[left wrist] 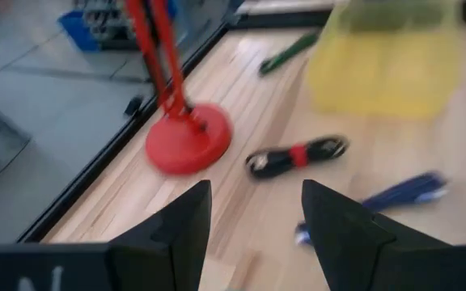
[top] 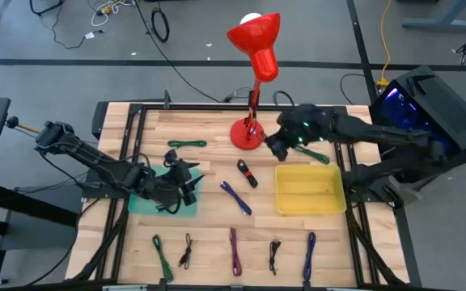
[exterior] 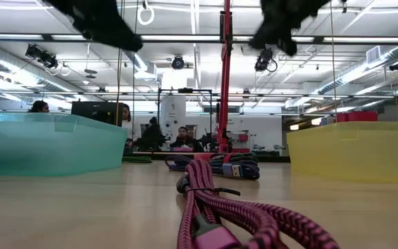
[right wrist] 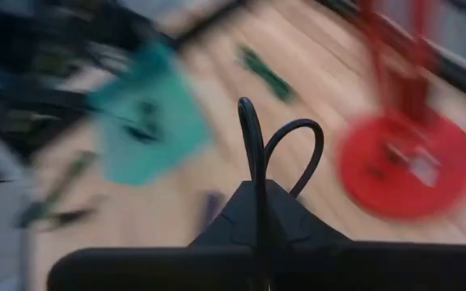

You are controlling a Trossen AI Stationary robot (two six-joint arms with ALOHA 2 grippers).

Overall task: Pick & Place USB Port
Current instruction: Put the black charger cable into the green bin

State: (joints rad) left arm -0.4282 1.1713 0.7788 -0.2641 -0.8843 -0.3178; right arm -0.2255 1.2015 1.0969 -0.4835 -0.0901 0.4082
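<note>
The black cable should go in the teal tray (top: 148,202), so the robot's left gripper will next grab the cable's bound plug end.
My right gripper (top: 277,146) hovers above the table beside the red lamp's base (top: 247,134) and is shut on a black cable, whose loop (right wrist: 285,149) shows past the fingertips in the right wrist view. The yellow bin (top: 308,191) sits on the table toward the near edge from it. My left gripper (left wrist: 256,218) is open and holds nothing; it hangs over the teal tray (top: 148,202) at its right edge (top: 186,183). A black cable with a red band (top: 247,172) and a blue cable (top: 235,196) lie flat between tray and bin. My right gripper pinches the black cable between its two shut fingers, just below a loop (right wrist: 253,133) that stands out past the fingertips. The cable is lifted clear of the table. Which end of it lies in the fingers is hidden by the gripper itself.
The red lamp's post and shade (top: 259,40) rise right beside my right gripper. Green cables (top: 318,154) lie at the far side (top: 186,143) and by the bin. Several cables lie in a row along the near edge, among them a purple one (exterior: 206,200).
</note>
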